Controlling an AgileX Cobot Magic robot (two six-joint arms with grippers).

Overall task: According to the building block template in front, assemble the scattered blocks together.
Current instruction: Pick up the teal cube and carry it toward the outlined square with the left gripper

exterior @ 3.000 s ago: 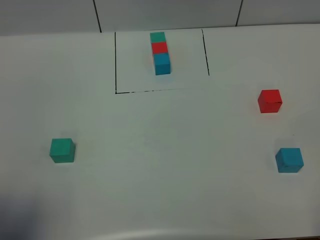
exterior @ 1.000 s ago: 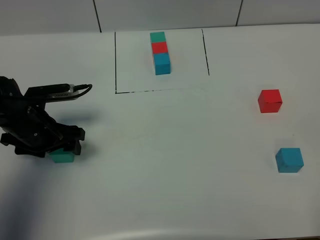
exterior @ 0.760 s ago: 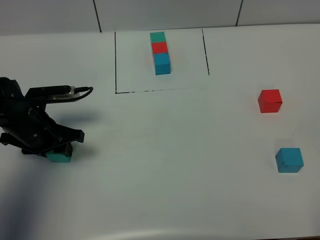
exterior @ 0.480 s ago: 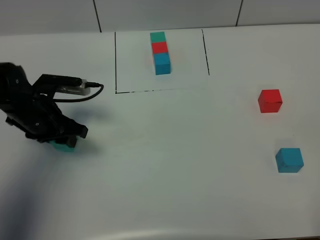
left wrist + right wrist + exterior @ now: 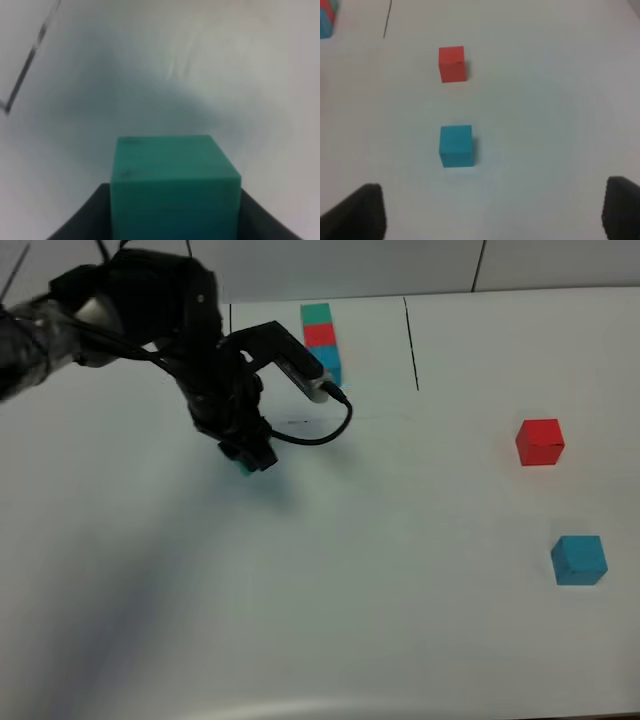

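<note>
The teal-green cube is still short of its place on the table below the template row, so I should move it about 10 cm across, toward the loose red cube, and lower it about 5 cm before my left gripper releases it.
My left gripper [image 5: 252,454] is shut on the teal-green cube [image 5: 172,185]. It holds the cube just in front of the front left corner of the black-line frame [image 5: 411,345]. In the high view only a sliver of that cube [image 5: 243,468] shows under the fingers. The template row [image 5: 319,335] of green, red and blue cubes lies inside the frame, its blue end partly hidden by my left arm. The loose red cube [image 5: 540,441] and blue cube [image 5: 578,560] sit on the right. They also show in the right wrist view, red [image 5: 453,64] and blue [image 5: 456,145], ahead of my open, empty right gripper [image 5: 492,215].
The white table [image 5: 400,590] carries nothing else. My left arm and its cable [image 5: 320,430] cross the left part of the frame. A black frame line [image 5: 30,60] shows in the left wrist view. The right arm is out of the high view.
My left gripper closed on the green cube at the left of the table, then carried it right and toward the back, up to the frame's front left corner. Red and blue cubes have not moved.
</note>
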